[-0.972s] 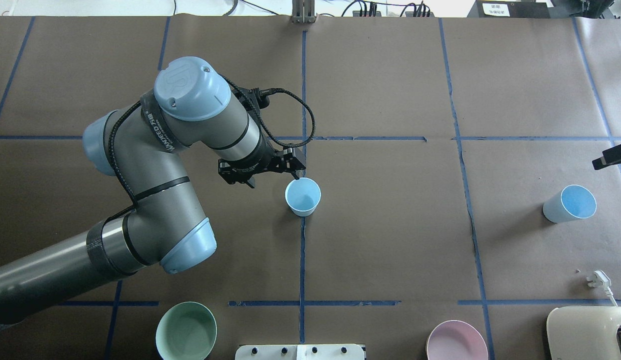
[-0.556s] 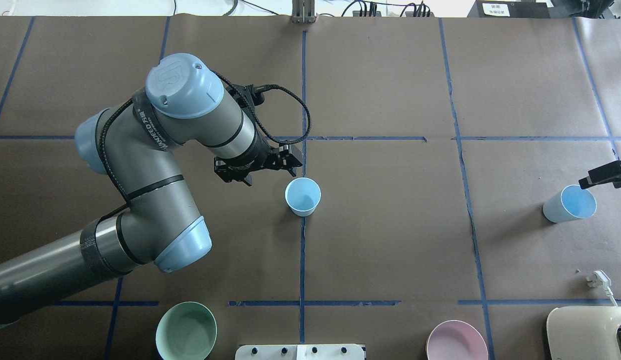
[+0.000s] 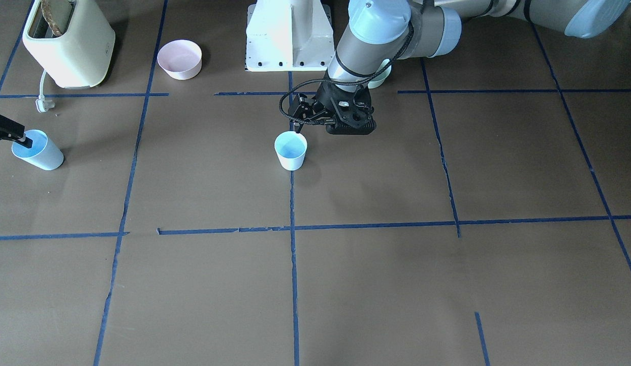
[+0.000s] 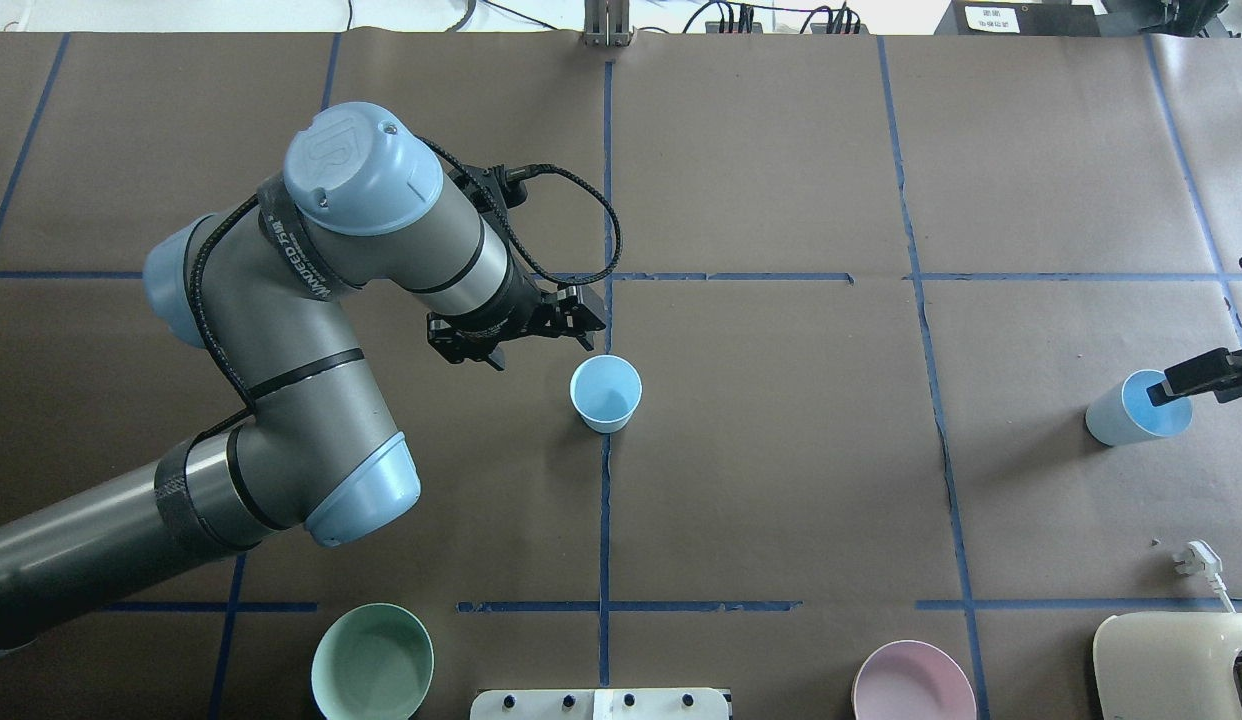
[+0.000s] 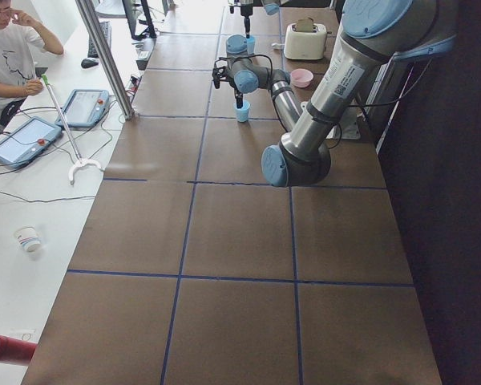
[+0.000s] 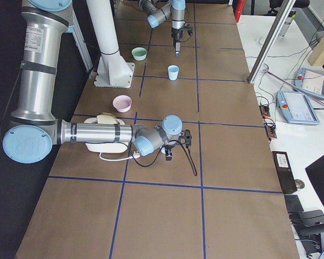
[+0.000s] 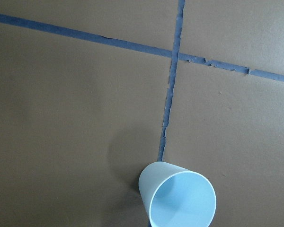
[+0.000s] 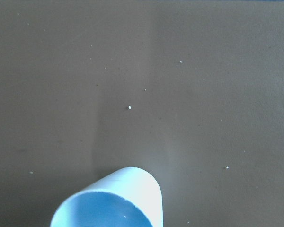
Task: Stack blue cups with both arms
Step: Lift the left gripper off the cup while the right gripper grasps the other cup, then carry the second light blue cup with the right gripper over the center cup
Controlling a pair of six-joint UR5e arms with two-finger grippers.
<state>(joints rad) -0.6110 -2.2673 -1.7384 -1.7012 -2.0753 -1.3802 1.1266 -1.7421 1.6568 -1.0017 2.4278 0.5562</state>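
Observation:
The second blue cup needs to go inside the cup on the tape line (image 3: 290,150). My right gripper should next grab the second blue cup by its rim (image 3: 41,136) to stack it there.
One blue cup (image 4: 606,393) stands upright on the centre tape line; it also shows in the front view (image 3: 290,150) and the left wrist view (image 7: 180,196). My left gripper (image 4: 584,330) hangs just behind and left of it, open and empty, clear of the rim. The second blue cup (image 4: 1131,410) stands at the far right, also seen in the front view (image 3: 38,151) and the right wrist view (image 8: 113,201). My right gripper (image 4: 1181,385) is open at that cup's rim, one finger over the mouth; most of it is out of frame.
A mint-green bowl (image 4: 373,662) and a pink bowl (image 4: 913,682) sit along the robot's edge of the table. A cream toaster (image 4: 1176,665) with its plug (image 4: 1196,558) is at the near right corner. The white pedestal (image 3: 287,35) stands between the bowls.
My left gripper has drawn back up and left from the centre cup's rim. My right gripper has come down to the right cup, its finger now over the mouth. Both cups stayed put.

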